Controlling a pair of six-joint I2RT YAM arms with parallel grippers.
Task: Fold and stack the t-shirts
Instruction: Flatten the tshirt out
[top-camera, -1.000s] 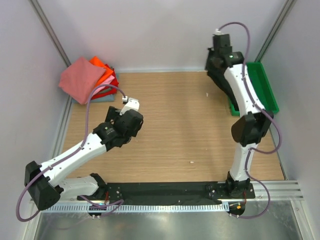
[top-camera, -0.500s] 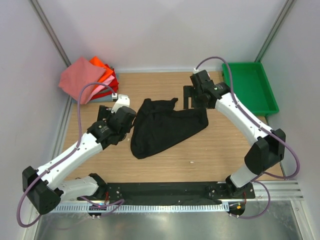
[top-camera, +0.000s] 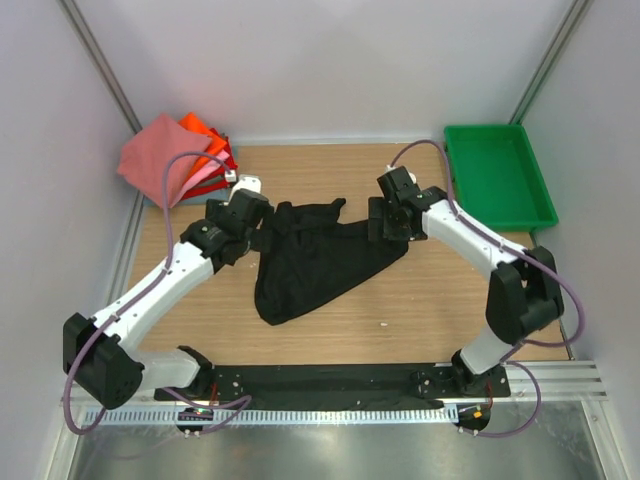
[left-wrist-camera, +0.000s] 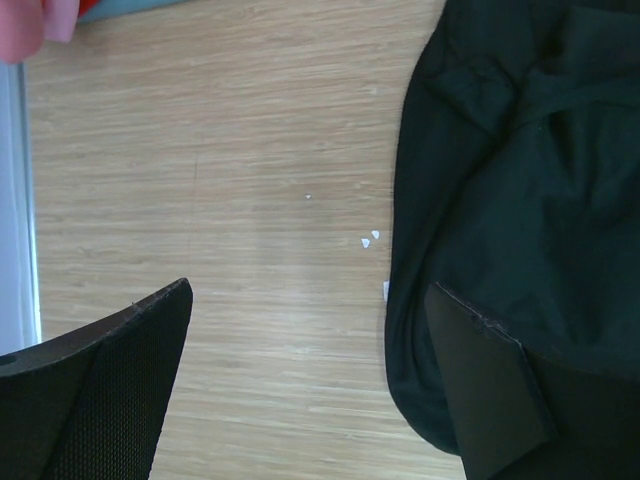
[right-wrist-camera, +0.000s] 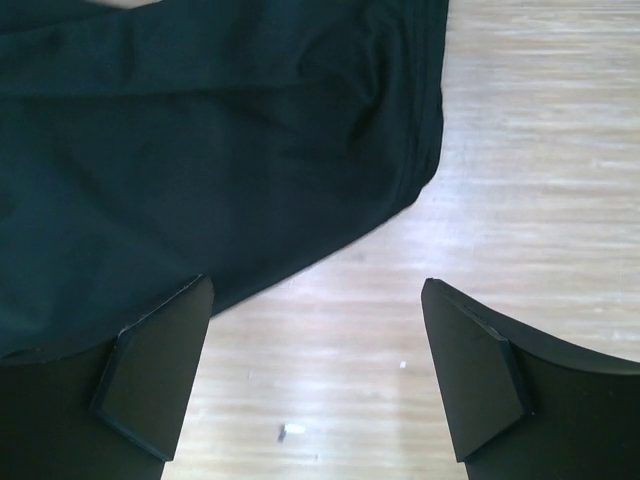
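Note:
My right gripper will spread the black t-shirt open for folding, so it will next grab the t-shirt's corner nearest the green tray.
A plain black t-shirt lies crumpled and unfolded on the wooden table between my two grippers. My left gripper hangs open at its left edge. In the left wrist view, the left gripper straddles bare wood and the shirt's hem, its right finger over the cloth. My right gripper is open at the shirt's right corner. In the right wrist view, the right gripper holds nothing, and the black cloth reaches under its left finger. Folded t-shirts are stacked at the back left, salmon-pink on top.
A green plastic tray stands at the back right, with nothing visible in it. White walls and metal posts close in the table on three sides. Small white crumbs dot the wood beside the shirt.
My right arm swung forward and down from the back, just left of the green tray, laid out the black t-shirt, opened and let it go. My left arm moved up to the shirt's left edge.

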